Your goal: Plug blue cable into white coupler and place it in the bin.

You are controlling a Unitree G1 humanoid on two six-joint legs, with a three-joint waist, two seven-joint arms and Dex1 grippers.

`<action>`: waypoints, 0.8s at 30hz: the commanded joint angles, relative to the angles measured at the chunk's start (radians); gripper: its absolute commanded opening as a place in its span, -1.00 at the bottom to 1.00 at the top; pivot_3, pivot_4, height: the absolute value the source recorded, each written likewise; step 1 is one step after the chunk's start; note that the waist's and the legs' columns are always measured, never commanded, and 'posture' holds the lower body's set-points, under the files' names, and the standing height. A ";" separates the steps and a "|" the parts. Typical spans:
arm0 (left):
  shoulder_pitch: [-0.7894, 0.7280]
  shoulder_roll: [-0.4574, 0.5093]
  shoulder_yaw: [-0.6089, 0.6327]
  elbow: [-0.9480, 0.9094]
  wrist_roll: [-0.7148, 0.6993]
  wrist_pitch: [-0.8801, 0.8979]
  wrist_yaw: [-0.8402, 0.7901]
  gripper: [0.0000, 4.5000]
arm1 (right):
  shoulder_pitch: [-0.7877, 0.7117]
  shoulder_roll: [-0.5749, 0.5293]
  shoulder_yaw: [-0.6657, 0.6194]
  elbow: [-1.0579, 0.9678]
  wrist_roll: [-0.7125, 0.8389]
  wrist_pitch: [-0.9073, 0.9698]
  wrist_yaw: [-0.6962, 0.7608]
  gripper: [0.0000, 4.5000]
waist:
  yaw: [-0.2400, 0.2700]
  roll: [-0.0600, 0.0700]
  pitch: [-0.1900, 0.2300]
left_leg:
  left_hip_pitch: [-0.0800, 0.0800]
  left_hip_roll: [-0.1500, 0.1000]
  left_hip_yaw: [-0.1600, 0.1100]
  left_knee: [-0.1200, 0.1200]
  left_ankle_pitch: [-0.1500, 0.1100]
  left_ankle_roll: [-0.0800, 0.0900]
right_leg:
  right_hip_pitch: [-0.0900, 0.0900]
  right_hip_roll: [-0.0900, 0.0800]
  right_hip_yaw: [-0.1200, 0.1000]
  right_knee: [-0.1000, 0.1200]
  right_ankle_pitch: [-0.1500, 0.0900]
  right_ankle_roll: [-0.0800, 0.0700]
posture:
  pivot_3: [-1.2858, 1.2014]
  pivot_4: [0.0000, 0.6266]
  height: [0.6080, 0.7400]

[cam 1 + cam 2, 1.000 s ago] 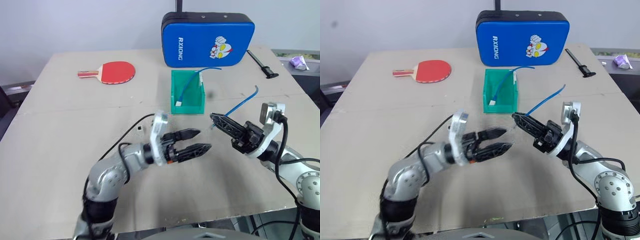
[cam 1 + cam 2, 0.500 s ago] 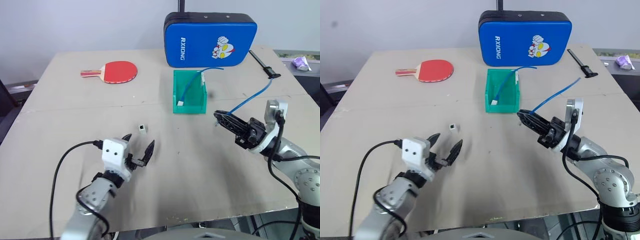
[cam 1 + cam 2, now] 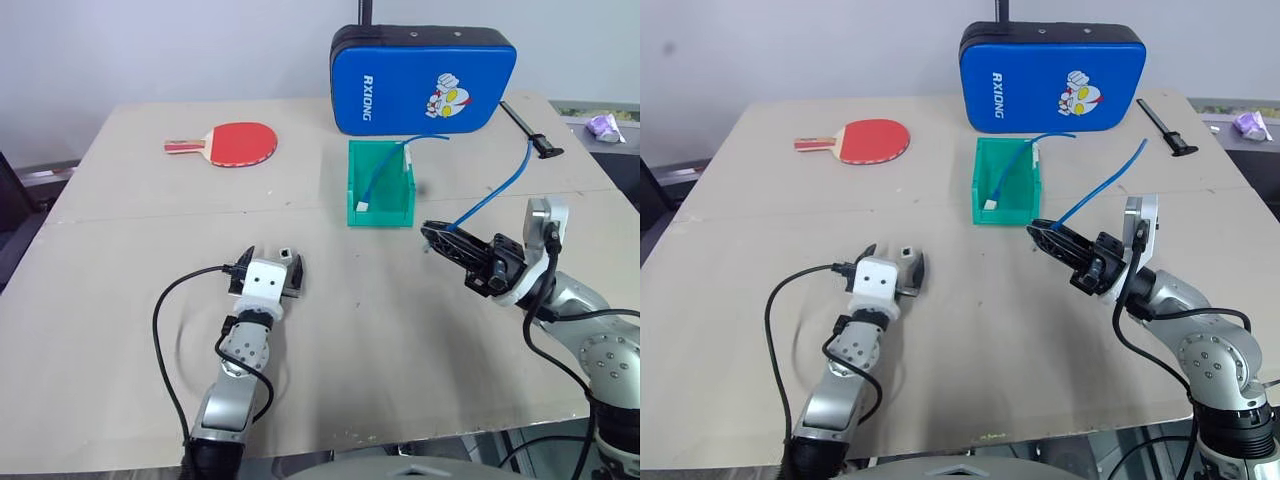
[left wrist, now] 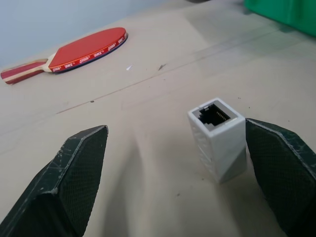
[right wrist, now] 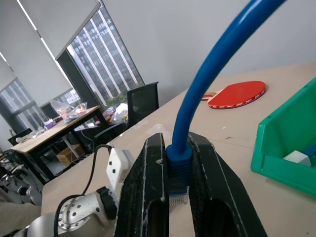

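Observation:
The white coupler's (image 4: pixel 219 148) socket side is level with my left gripper's fingers, so my left gripper should close. Closing now would hold the coupler.
The white coupler (image 4: pixel 217 140) stands upright on the table, socket face up. My left gripper (image 3: pixel 272 264) lies low and level on the table, open. Its fingers (image 4: pixel 74 173) stand on either side of the coupler (image 3: pixel 286 253), which sits close to one finger with no clear contact. My right gripper (image 3: pixel 438 237) hovers above the table to the right of the bin and is shut on the plug end of the blue cable (image 3: pixel 500 193). The cable (image 5: pixel 217 64) arcs up and away behind the gripper. The green bin (image 3: pixel 396 213) stands further back at the centre.
Inside the bin lies a second blue cable (image 3: pixel 378 172) with a white block (image 3: pixel 361 207) on its end. A blue padded case (image 3: pixel 425 78) stands behind the bin. A red paddle (image 3: pixel 238 143) lies at the back left, and a black tool (image 3: pixel 530 128) at the back right.
My left arm has swung left and down from the table's middle, rolled level, and now straddles the coupler. The right gripper stayed in place while rolling, and the cable's free end swung upward.

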State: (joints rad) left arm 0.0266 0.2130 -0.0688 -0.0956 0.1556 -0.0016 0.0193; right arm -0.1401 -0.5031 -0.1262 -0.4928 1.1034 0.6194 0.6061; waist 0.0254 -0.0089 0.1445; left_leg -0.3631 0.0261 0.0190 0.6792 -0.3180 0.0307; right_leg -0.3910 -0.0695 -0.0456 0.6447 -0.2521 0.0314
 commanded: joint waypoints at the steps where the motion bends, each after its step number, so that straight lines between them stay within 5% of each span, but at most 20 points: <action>1: 0.006 -0.024 -0.004 0.083 -0.066 0.008 -0.076 0.73 | -0.019 0.005 -0.011 -0.049 -0.025 -0.026 -0.002 -0.93 | 0.002 0.003 -0.002 | 0.000 0.000 0.000 0.000 0.000 0.001 | 0.000 0.000 0.000 0.000 0.000 0.000 | 0.03 -0.52 1.00; 8: 0.026 -0.034 -0.012 0.070 -0.107 0.036 -0.157 -0.77 | -0.037 0.026 0.016 -0.065 -0.100 -0.046 -0.017 -0.93 | 0.006 0.008 -0.006 | 0.001 -0.003 0.000 0.000 0.001 0.001 | 0.001 0.001 0.000 0.000 0.001 0.001 | 0.03 -0.52 1.00; 9: 0.024 -0.035 -0.012 0.072 -0.114 0.042 -0.168 -0.86 | -0.040 0.031 0.027 -0.063 -0.123 -0.054 -0.017 -0.93 | 0.009 0.008 -0.006 | 0.001 -0.004 0.000 0.000 0.001 0.002 | 0.001 0.000 0.000 0.000 0.001 0.001 | 0.03 -0.52 1.00; 24: -0.304 -0.145 -0.153 0.268 -0.234 -0.103 -0.501 -0.85 | -0.247 0.219 0.306 0.096 -0.592 -0.193 -0.140 -0.93 | -0.001 0.003 -0.004 | -0.005 -0.009 0.000 0.004 0.001 0.004 | -0.001 0.001 -0.004 -0.002 0.003 0.005 | 0.03 -0.52 1.00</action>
State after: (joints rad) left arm -0.2508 0.0695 -0.2241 0.1727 -0.0644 -0.0588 -0.4600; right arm -0.3706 -0.2867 0.1726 -0.4012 0.5712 0.4782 0.4731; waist 0.0241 -0.0055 0.1410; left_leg -0.3695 0.0170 0.0192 0.6835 -0.3168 0.0348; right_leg -0.3932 -0.0679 -0.0496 0.6428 -0.2493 0.0362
